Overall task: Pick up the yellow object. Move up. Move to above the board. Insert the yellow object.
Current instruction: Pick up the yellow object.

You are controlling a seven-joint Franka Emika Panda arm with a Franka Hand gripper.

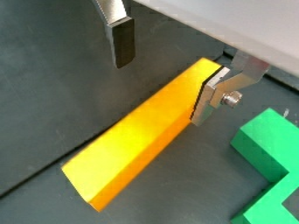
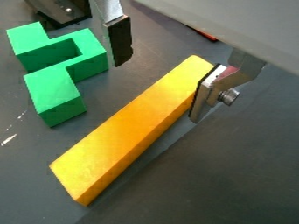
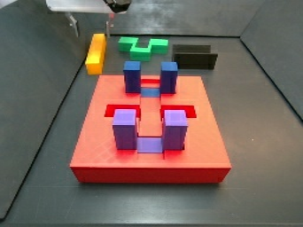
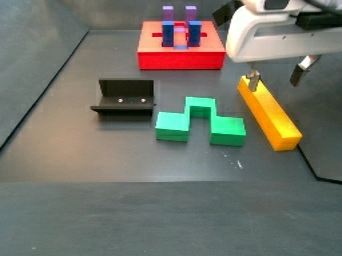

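Observation:
The robot's gripper needs to insert the yellow object into the board (image 3: 151, 133), so next it should grab the object around its middle.
The yellow object (image 1: 140, 140) is a long yellow bar lying flat on the dark floor; it shows in both wrist views (image 2: 128, 131) and both side views (image 3: 96, 51) (image 4: 267, 112). My gripper (image 1: 163, 87) (image 2: 162, 86) is open over one end of the bar. One finger (image 2: 208, 94) hangs above the bar's side; the other finger (image 2: 119, 44) hangs apart over bare floor. Nothing is held. The red board (image 3: 151, 133) (image 4: 181, 58) with blue and purple posts lies away from the bar. In a side view the gripper (image 4: 277, 73) hangs under the white wrist.
A green zigzag block (image 2: 52, 61) (image 1: 274, 157) (image 4: 198, 122) (image 3: 144, 46) lies beside the bar. The dark fixture (image 4: 124, 98) (image 3: 196, 58) stands beyond the green block. Dark walls ring the floor.

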